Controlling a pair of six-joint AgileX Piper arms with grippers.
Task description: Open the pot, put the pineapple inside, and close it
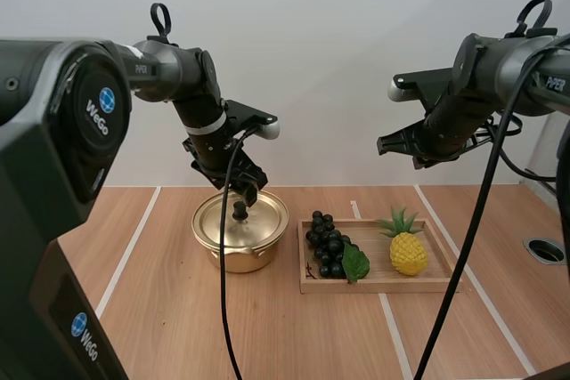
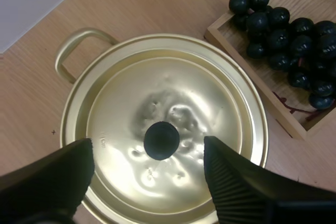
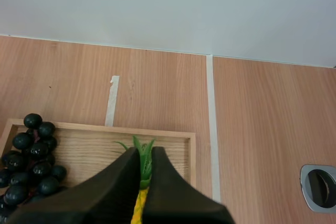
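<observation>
My left gripper grabs the lid by the narrow black knob [image 1: 240,210] next, since the lid spreads wider than my fingers open.
The gold pot [image 1: 240,230] stands on the table with its lid [image 2: 173,103] on. My left gripper [image 1: 241,193] hangs low over the lid, open, with one finger on each side of the black knob [image 2: 161,140] and not touching it. The yellow pineapple [image 1: 408,251] lies in the right end of the wooden tray [image 1: 374,284]. My right gripper [image 1: 385,145] is high above the tray, its fingers together as a wedge over the pineapple's green crown [image 3: 143,163].
A bunch of dark grapes [image 1: 329,245] with a green leaf fills the tray's left end, close to the pot. White tape lines cross the wooden table. A round metal-rimmed hole [image 1: 545,249] sits near the table's right edge.
</observation>
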